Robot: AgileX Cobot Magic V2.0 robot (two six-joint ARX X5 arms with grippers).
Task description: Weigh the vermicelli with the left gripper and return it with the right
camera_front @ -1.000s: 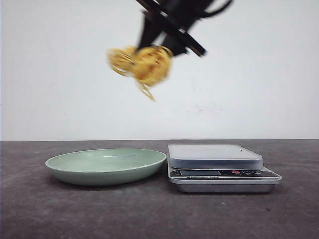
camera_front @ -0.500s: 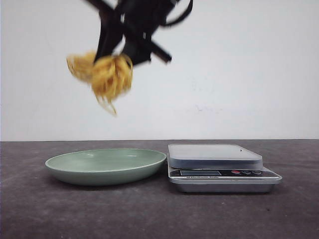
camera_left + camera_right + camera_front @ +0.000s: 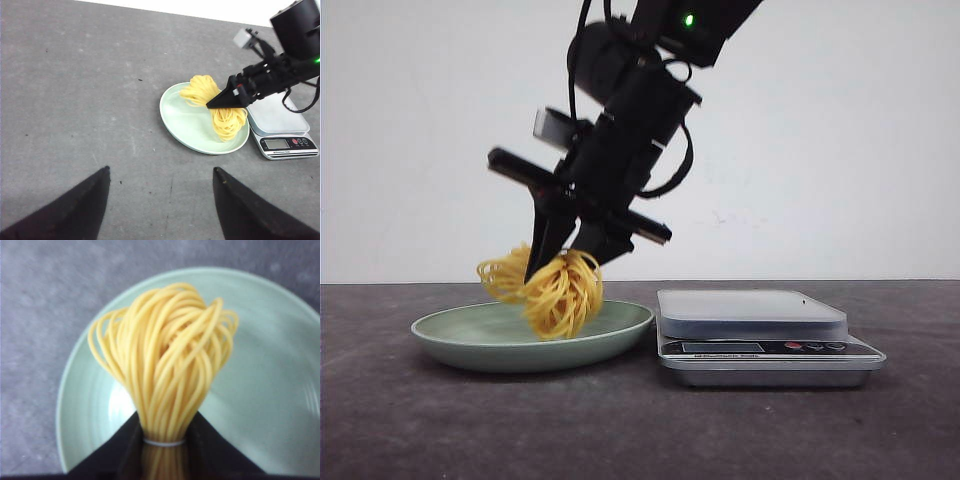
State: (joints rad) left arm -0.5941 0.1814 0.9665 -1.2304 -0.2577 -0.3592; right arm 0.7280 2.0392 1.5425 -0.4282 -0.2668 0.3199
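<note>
I need to let go of the vermicelli with my right gripper now, because the vermicelli's lower pieces are hanging inside the rim of the green plate.
The vermicelli [image 3: 558, 292] is a nest of yellow strands pinched in my right gripper [image 3: 563, 262], which is shut on it and holds it low over the pale green plate [image 3: 450, 335], its lower strands at the plate's rim level. In the right wrist view the strands [image 3: 165, 365] fan out from between the black fingers above the plate [image 3: 270, 390]. In the left wrist view my left gripper [image 3: 160, 172] is open and empty above bare table, well away from the plate [image 3: 182, 125], the vermicelli [image 3: 225, 117] and the right gripper [image 3: 220, 100].
A silver digital kitchen scale [image 3: 760, 335] with an empty platform stands just right of the plate; it also shows in the left wrist view [image 3: 282, 132]. The table is dark grey; a white wall stands behind.
My right gripper has carried the vermicelli leftward from above the scale's left edge and down, from high up to just over the plate.
</note>
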